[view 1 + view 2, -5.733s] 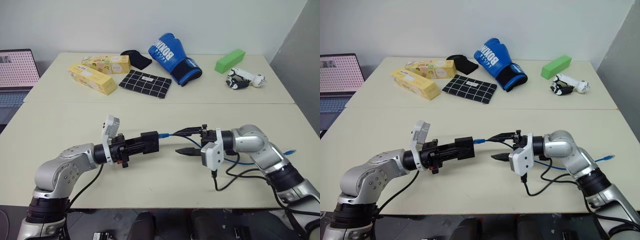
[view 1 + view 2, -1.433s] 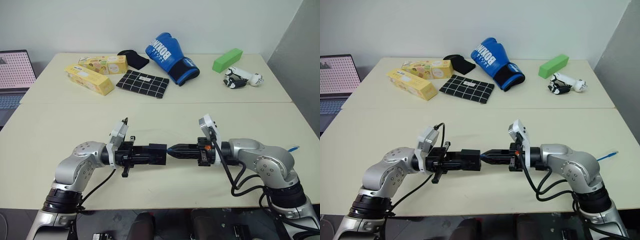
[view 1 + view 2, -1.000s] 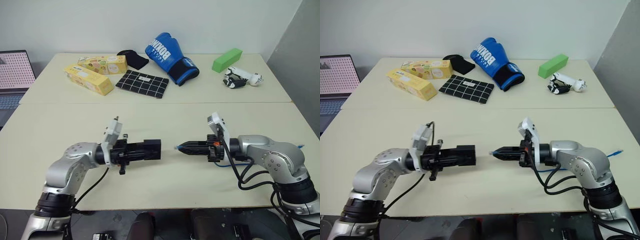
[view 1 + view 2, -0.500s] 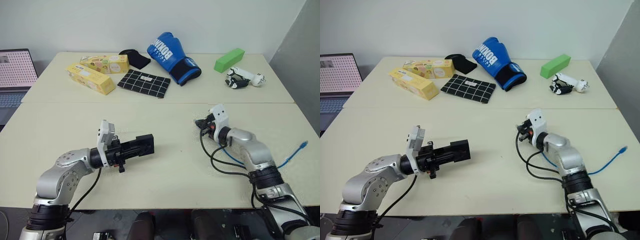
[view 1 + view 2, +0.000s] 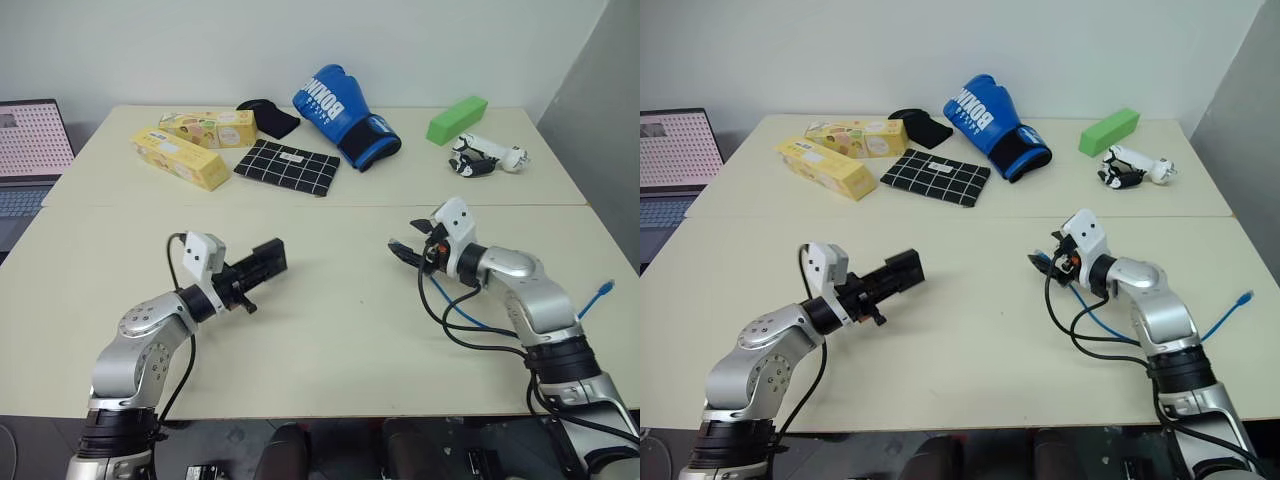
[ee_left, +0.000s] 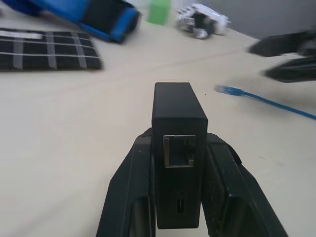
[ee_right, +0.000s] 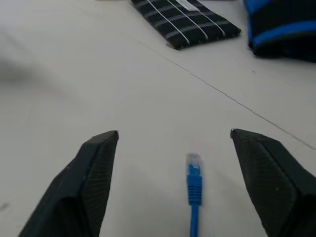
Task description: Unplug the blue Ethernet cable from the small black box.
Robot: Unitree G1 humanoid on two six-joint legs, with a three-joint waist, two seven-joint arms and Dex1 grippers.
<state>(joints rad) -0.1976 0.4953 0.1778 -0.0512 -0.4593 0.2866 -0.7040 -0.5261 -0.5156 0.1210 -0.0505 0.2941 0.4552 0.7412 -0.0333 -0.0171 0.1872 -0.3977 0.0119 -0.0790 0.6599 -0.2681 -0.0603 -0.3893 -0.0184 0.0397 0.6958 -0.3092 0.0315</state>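
The small black box hangs above the table and would fall if my left gripper opened now, so the left gripper should first carry the box about 8 cm to the left and lower it about 4 cm, then let go.
The small black box [image 5: 264, 262] sits clamped between the fingers of my left gripper [image 5: 250, 272], held off the table and pointing toward the right arm. Seen from the left wrist, the box [image 6: 177, 113] has an empty port facing the camera. The blue Ethernet cable's plug [image 7: 193, 174] lies on the table, free of the box, between the spread fingers of my open right gripper [image 7: 174, 132]. This gripper [image 5: 408, 240] hovers at mid-right. The cable trails back under the right arm to its other end [image 5: 603, 291] near the table's right edge.
Along the far side of the table lie a blue boxing glove [image 5: 340, 115], a black white-gridded cloth [image 5: 286, 165], two yellow boxes [image 5: 185, 160], a black fabric lump [image 5: 268, 117], a green block [image 5: 458, 119] and a white-and-black object [image 5: 485, 158]. A laptop [image 5: 30, 140] stands at far left.
My right gripper, shut on the plug earlier, has opened and the plug now lies on the table. Both arms have swung apart, and the box now points forward and to the right.
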